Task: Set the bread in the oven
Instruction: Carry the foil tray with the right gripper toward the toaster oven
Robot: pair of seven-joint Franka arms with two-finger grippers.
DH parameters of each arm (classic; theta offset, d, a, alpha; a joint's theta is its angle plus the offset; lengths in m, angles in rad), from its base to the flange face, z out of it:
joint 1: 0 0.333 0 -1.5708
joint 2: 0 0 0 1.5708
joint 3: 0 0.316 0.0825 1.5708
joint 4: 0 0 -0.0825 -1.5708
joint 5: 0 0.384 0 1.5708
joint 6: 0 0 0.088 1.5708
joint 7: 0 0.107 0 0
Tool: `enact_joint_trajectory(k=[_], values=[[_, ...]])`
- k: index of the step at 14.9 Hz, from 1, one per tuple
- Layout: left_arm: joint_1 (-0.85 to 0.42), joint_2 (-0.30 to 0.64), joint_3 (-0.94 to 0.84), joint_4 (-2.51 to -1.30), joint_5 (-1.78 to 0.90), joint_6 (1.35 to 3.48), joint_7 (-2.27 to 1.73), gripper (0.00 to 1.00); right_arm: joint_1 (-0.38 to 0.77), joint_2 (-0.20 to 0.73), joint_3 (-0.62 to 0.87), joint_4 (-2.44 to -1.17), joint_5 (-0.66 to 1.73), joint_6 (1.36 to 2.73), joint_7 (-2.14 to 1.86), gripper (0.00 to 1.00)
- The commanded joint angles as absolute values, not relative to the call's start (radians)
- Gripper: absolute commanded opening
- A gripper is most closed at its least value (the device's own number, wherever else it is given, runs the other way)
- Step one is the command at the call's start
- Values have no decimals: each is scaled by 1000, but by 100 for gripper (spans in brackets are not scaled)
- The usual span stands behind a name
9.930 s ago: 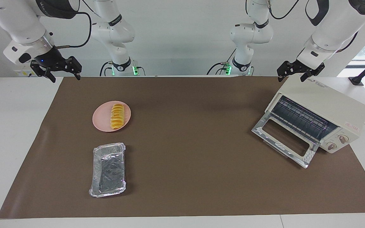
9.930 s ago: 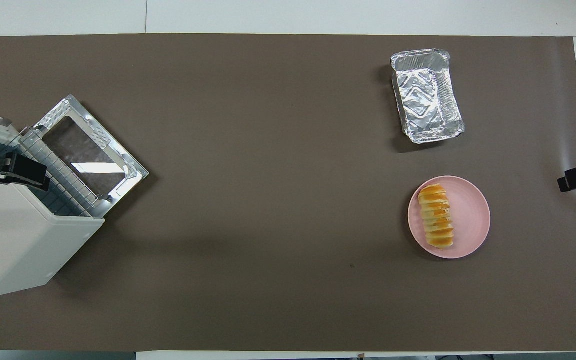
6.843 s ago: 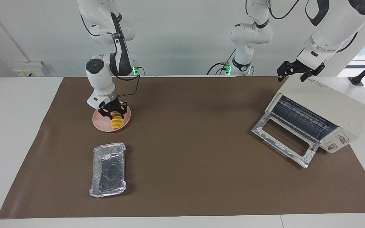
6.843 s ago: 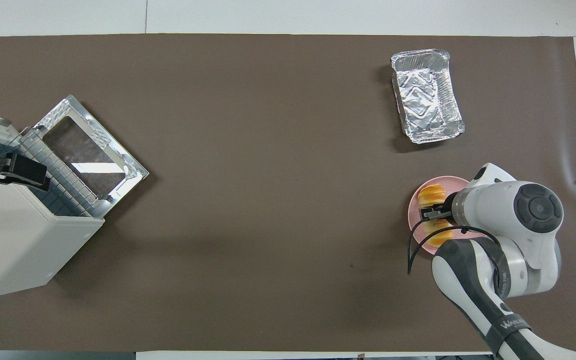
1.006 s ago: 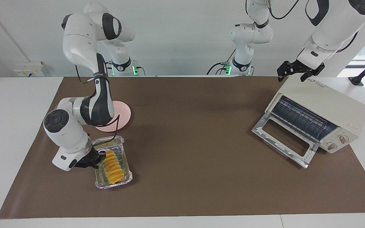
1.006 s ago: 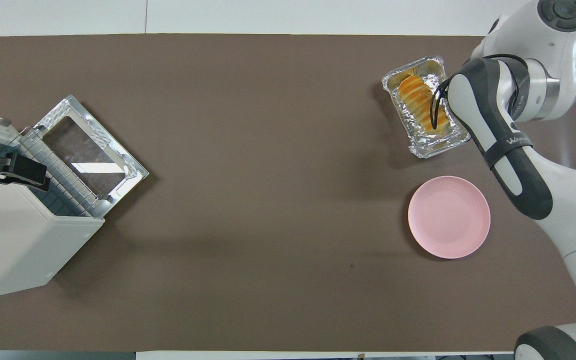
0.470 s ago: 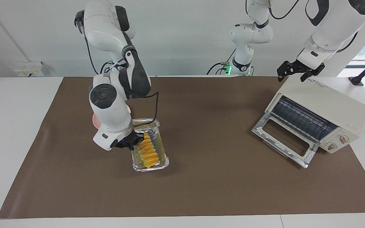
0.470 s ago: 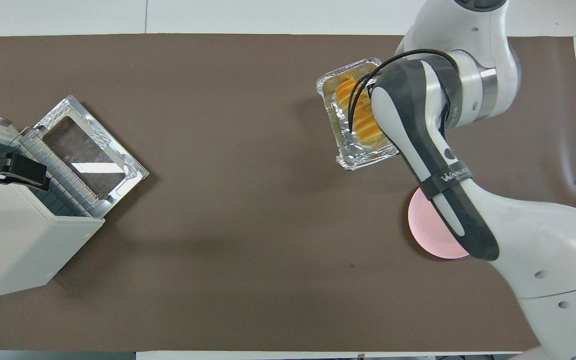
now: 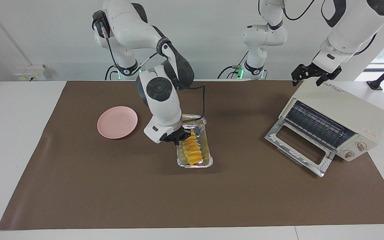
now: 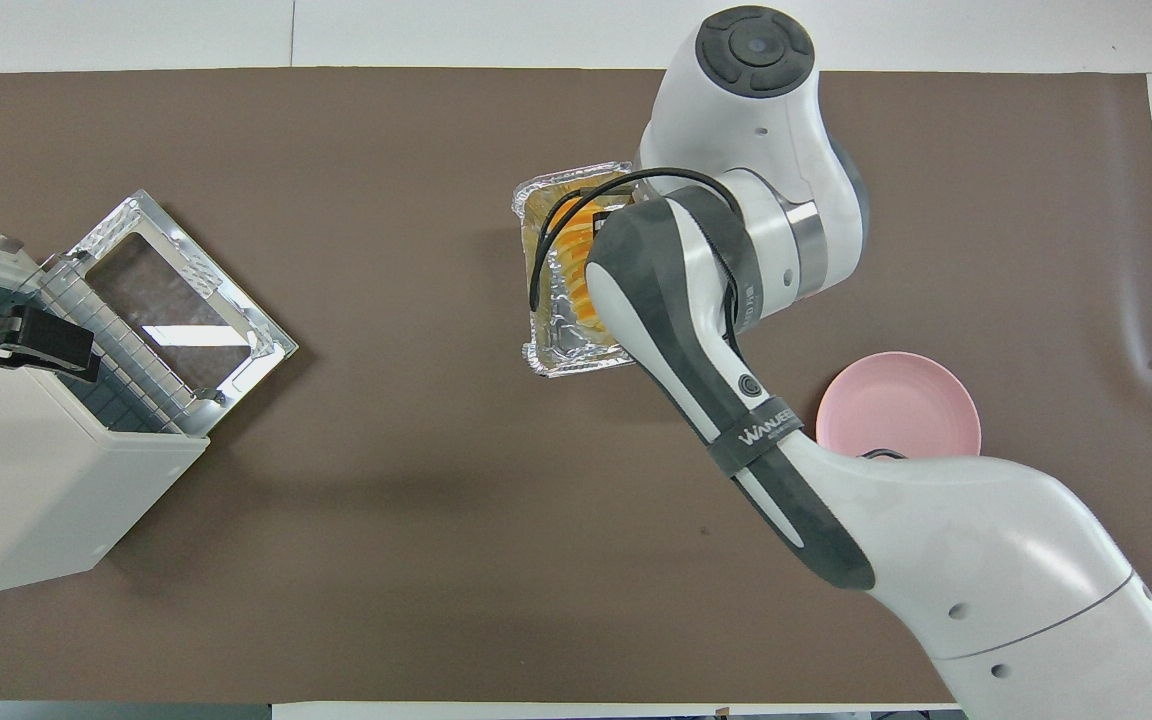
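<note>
My left gripper will pinch the foil tray by its thin rim next, because the tray is too wide around the bread (image 10: 568, 214) for the fingers to reach across.
The yellow-orange ridged bread (image 9: 192, 150) lies in a silver foil tray (image 9: 209, 161) at the middle of the brown mat. My right gripper (image 9: 178, 140) is shut on the rim of the tray's long side, the side toward the right arm's end. In the overhead view the right arm covers most of the bread (image 10: 568, 214) and part of the foil tray (image 10: 556, 352). The cream oven (image 9: 338, 113) stands at the left arm's end with its glass door (image 9: 298, 148) folded down. My left gripper (image 9: 307, 81) waits open over the oven's top corner.
An empty pink plate (image 9: 117, 122) sits on the mat toward the right arm's end. The oven (image 10: 26, 480) shows its wire rack above the lowered door (image 10: 186, 290). Bare brown mat lies between the tray and the oven door.
My right gripper has carried the foil tray with the bread from near the pink plate to the mat's middle, toward the oven. The left arm has not moved.
</note>
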State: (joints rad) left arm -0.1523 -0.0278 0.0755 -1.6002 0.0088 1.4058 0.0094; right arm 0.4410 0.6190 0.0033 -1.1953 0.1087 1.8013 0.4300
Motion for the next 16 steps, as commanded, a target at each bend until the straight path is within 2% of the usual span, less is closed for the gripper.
enact_joint_trajectory(k=[1,6,11,13,14,15,16], values=[[-143,-51,71,-1620,-3,1419,14,100,488,615,-3,-1264,132,1884,488,0],[-143,-51,71,-1620,-3,1419,14,100,514,595,-3,-1363,126,1999,515,0],[-143,-51,71,-1620,-3,1419,14,100,540,539,-3,-1551,118,2167,509,0],[-143,-51,71,-1620,-3,1419,12,100,541,534,-3,-1557,117,2174,509,0],[-143,-49,71,-1620,-3,1419,12,100,540,534,-3,-1555,117,2175,509,43],[-143,-51,71,-1620,-3,1417,14,100,540,534,-3,-1555,118,2183,509,99],[-143,-51,71,-1620,-3,1419,14,100,540,535,-3,-1555,117,2186,509,100]])
